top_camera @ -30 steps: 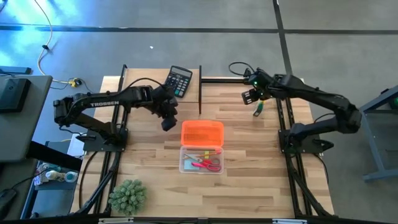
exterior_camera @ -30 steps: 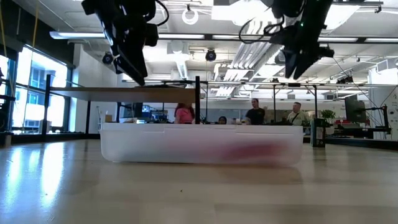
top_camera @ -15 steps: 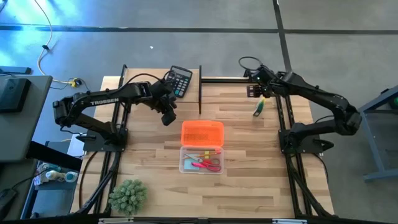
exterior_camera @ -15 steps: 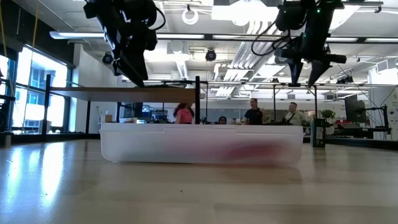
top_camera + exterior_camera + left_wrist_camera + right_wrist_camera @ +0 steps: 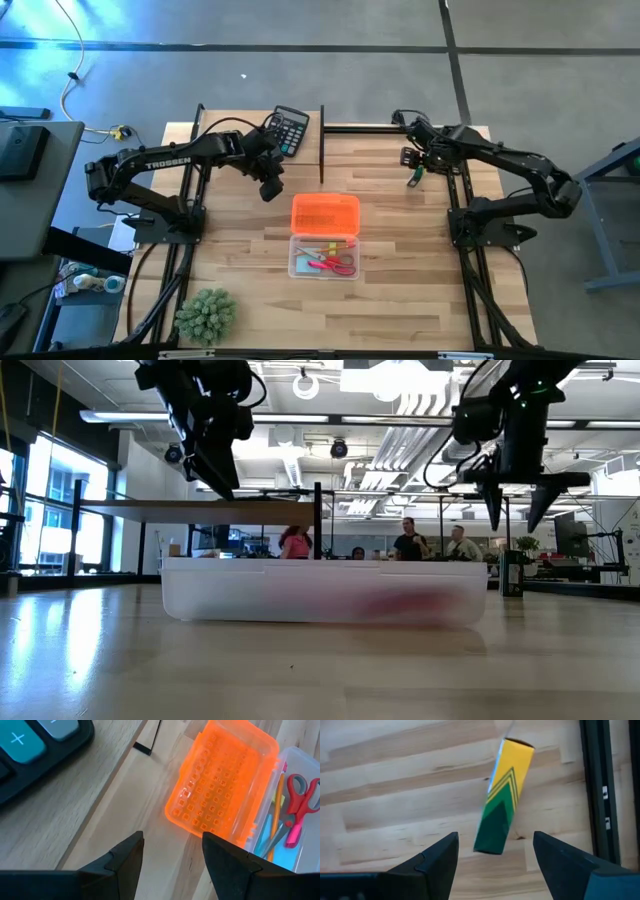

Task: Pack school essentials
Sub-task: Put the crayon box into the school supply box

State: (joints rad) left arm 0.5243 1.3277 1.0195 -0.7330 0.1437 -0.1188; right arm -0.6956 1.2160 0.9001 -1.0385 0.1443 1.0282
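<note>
The crayon box needs to be packed into the clear tray. My right gripper should grab the crayon box by its green end (image 5: pixel 491 830) next.
The yellow-and-green crayon box (image 5: pixel 504 795) stands on its long narrow side on the wood at the far right (image 5: pixel 412 178). My right gripper (image 5: pixel 495 865) hovers open above it, a finger off each long side, touching nothing (image 5: pixel 515 510). A clear tray (image 5: pixel 325 258) in the table's middle holds red-handled scissors (image 5: pixel 300 795), pencils and a pale blue pad. Its orange lid (image 5: pixel 325 213) lies open on the far side. My left gripper (image 5: pixel 172 860) hangs open and empty above the wood, just left of the lid (image 5: pixel 268 187).
A black calculator (image 5: pixel 288 130) lies at the far edge beside my left gripper. A thin black upright post (image 5: pixel 322 145) stands behind the lid. A spiky green plant (image 5: pixel 205 315) sits at the near left corner. Black frame rails (image 5: pixel 600 785) run along the right side.
My right gripper has opened wide, turned its fingers to point down, and come down toward the crayon box. The crayon box has stayed where it was.
</note>
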